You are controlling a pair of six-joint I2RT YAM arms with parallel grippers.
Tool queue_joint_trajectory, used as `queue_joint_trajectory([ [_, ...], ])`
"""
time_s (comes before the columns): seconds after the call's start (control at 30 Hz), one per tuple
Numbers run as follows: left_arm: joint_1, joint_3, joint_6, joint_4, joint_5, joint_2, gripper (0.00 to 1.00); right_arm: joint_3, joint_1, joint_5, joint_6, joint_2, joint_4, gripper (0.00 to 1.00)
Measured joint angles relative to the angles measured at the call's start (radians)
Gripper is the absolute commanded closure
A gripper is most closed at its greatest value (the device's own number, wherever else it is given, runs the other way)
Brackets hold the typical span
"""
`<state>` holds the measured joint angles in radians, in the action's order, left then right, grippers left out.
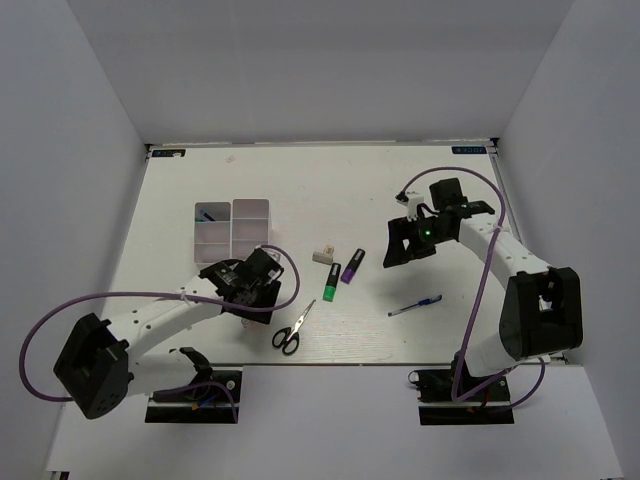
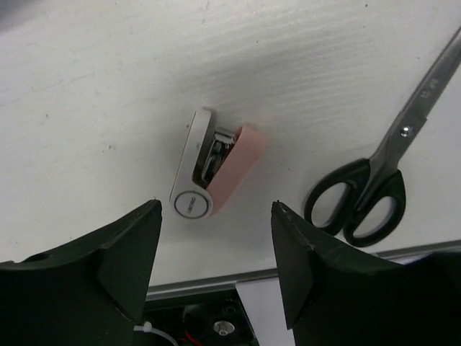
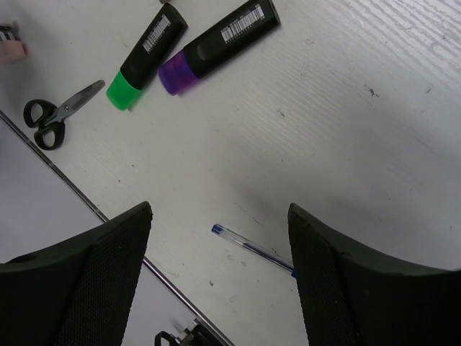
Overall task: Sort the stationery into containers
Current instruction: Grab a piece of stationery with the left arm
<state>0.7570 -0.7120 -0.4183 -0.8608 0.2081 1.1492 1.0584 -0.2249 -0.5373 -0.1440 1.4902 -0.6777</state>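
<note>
The pink and white stapler (image 1: 248, 321) (image 2: 232, 171) is still below and beyond my left gripper's fingers, so closing now would miss. The gripper needs to move lower and toward the stapler before it closes.
The white tray (image 1: 248, 209) stands at the left of the table. My left gripper (image 1: 258, 283) (image 2: 216, 205) hangs open just in front of it, above a small pink and white stapler that lies on the table apart from the fingers. Black-handled scissors (image 1: 291, 330) (image 2: 374, 189) lie to its right. A beige block (image 1: 323, 255), a green highlighter (image 1: 331, 285) (image 3: 144, 54) and a purple highlighter (image 1: 351, 266) (image 3: 216, 43) lie mid-table. My right gripper (image 1: 410, 240) (image 3: 220, 209) is open and empty, above bare table behind the thin blue pen (image 1: 415, 306) (image 3: 252, 246).
One tray compartment holds a small dark item (image 1: 210, 213). The table's metal front edge (image 2: 216, 285) runs close below the pink and white stapler and the scissors. White walls enclose the table on three sides. Purple cables loop from both arms.
</note>
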Motion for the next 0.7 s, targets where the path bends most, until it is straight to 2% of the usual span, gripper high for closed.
queue_joint_trajectory([
  [0.27, -0.023, 0.035, 0.051, 0.083, 0.014, 0.075, 0.29, -0.007, 0.0, -0.005, -0.001, 0.0, 0.0, 0.2],
  [0.4, -0.038, 0.045, 0.057, 0.11, 0.014, 0.121, 0.41, -0.01, 0.0, -0.006, -0.001, 0.0, 0.001, 0.2],
  [0.43, -0.038, 0.047, 0.059, 0.114, 0.014, 0.129, 0.49, -0.01, 0.0, -0.008, -0.001, 0.0, 0.0, 0.2],
  [0.57, -0.04, 0.048, 0.064, 0.122, 0.018, 0.133, 0.65, -0.01, 0.0, -0.01, -0.002, 0.0, 0.0, 0.2],
  [0.7, -0.029, 0.045, 0.057, 0.102, 0.014, 0.103, 0.7, -0.01, 0.001, -0.012, -0.002, 0.0, 0.001, 0.2],
])
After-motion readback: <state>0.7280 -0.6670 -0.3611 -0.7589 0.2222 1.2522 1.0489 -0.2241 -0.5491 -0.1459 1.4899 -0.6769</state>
